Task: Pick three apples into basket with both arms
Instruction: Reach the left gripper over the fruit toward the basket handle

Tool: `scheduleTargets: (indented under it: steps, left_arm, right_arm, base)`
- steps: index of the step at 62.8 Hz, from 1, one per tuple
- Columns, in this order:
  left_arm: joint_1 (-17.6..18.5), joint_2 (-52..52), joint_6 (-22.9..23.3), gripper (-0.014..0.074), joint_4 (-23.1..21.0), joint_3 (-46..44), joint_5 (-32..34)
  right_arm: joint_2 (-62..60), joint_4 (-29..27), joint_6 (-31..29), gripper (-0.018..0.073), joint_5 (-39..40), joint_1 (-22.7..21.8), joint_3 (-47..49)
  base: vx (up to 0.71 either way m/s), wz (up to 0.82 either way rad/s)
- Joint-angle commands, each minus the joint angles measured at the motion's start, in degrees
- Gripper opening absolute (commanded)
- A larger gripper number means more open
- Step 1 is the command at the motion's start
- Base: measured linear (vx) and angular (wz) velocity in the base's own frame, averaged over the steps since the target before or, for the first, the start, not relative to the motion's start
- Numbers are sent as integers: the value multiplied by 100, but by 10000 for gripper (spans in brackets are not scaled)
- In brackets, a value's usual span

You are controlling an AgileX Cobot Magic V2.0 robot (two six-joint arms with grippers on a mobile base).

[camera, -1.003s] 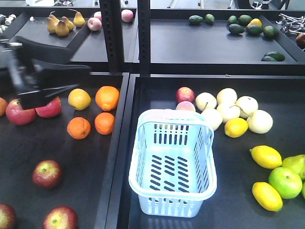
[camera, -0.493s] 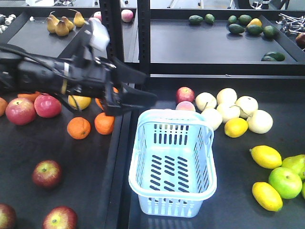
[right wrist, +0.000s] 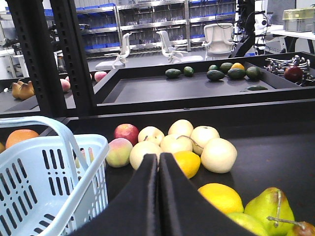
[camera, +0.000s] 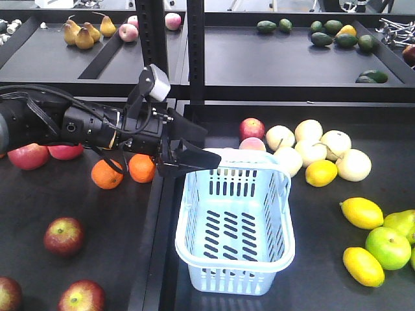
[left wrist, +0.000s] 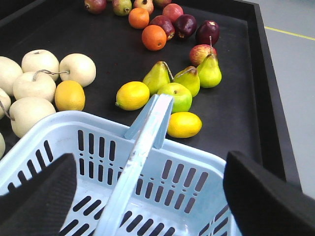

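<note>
I need to move the basket point(left wrist: 98, 120) for the apples, so I should next pick up the pale blue basket with my left gripper by its arched handle point(left wrist: 135, 157).
Three dark red apples point(camera: 63, 235) point(camera: 82, 298) point(camera: 8, 293) lie at the front of the left tray. The pale blue basket point(camera: 285, 217) stands in the right tray with nothing in it. Reaching in from the left, my left gripper point(camera: 211, 146) hangs open over the basket's far left rim. In the left wrist view its fingers point(left wrist: 44, 189) stand wide apart above the basket point(left wrist: 98, 120) and its handle point(left wrist: 142, 142), holding nothing. My right gripper point(right wrist: 158, 162) is shut and empty, low to the right of the basket point(right wrist: 93, 142). It does not show in the front view.
Two oranges point(camera: 107, 173) and pinker apples point(camera: 27, 155) lie under the left arm. Pale pears point(camera: 311, 146), lemons point(camera: 362, 212) and a green apple point(camera: 388, 246) surround the basket's right side. A raised divider point(camera: 155, 240) separates the trays. A shelf post point(camera: 194, 52) stands behind.
My left arm has swung right from over the left tray's fruit to the basket's far left rim. Its open gripper now points over the basket. The apples have not moved.
</note>
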State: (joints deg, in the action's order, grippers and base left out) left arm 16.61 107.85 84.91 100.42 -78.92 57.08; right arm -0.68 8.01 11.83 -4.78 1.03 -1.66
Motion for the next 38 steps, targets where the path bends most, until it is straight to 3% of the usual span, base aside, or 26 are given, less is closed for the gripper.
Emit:
scheduleTargets:
  steps: [1,20,38]
  left_arm:
    - [42,-160,-98,575,301,-194,-10]
    - [42,171,-419,575,301,-194,-142]
    - [42,581,-419,575,301,-194,-239]
  right_arm:
    - [-74,67,-3,-8,401,-37,-71]
    - [-74,67,-3,-8,401,-37,-71]
    - [-74,67,-3,-8,395,-37,-71]
  base:
    - [0,0]
    - [0,0]
    - [0,0]
